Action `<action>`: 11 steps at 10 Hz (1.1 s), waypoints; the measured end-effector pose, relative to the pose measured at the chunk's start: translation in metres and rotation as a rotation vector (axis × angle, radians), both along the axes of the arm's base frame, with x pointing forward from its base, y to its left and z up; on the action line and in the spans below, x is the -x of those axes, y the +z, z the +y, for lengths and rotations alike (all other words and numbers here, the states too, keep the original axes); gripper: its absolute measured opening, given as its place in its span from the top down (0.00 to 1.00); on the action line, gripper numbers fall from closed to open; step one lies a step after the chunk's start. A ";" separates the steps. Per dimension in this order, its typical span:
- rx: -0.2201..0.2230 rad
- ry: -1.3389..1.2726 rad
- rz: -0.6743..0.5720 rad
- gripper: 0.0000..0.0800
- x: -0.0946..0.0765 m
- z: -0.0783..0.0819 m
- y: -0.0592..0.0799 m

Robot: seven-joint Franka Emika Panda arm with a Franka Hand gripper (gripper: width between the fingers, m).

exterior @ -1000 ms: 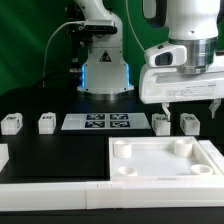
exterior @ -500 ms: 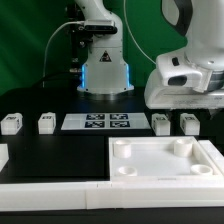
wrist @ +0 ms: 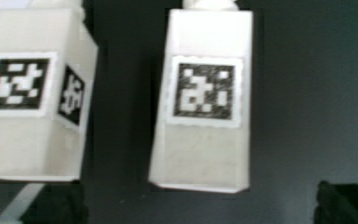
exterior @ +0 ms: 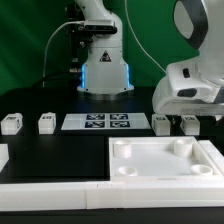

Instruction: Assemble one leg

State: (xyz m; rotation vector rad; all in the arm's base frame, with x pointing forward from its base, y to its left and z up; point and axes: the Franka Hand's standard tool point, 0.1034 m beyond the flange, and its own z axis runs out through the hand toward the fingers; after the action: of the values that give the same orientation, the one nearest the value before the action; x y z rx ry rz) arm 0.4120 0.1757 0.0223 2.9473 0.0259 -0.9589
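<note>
My gripper is to grab the leg by its square end point(wrist: 201, 172) next. That should leave the white leg's round peg free for the tray's corner socket.
Four small white legs with black-and-white tags stand in a row on the black table. Two are at the exterior view's left point(exterior: 11, 123) point(exterior: 46, 123) and two at its right point(exterior: 161, 124) point(exterior: 189, 124). My gripper point(exterior: 190, 114) hangs low just above the two right legs. In the wrist view these two legs fill the picture, one in the middle point(wrist: 208, 100) and one at the side point(wrist: 34, 100). The gripper point(wrist: 179, 203) is open and empty. Its dark fingertips point(wrist: 350, 198) show only at the picture's corners, wide apart.
The marker board point(exterior: 96, 122) lies between the two pairs of legs. A large flat white tray-like part with round corner sockets point(exterior: 128, 172) lies in front. A second robot's base point(exterior: 105, 70) stands at the back. White strips lie along the front edge point(exterior: 50, 190).
My gripper has moved down and toward the exterior view's right, still over the two right legs. The parts have not moved.
</note>
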 end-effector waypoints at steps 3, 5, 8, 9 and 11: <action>-0.004 0.019 0.045 0.19 0.006 0.001 -0.006; -0.021 0.042 0.233 0.19 0.008 -0.007 -0.008; -0.023 0.039 0.238 0.19 0.005 -0.006 -0.013; -0.023 0.039 0.239 0.19 0.006 -0.006 -0.014; -0.022 0.037 0.237 0.19 0.007 -0.007 -0.016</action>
State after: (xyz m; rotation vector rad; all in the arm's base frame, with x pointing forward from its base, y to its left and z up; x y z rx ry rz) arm 0.4055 0.1685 0.0066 2.8235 0.0987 -1.3033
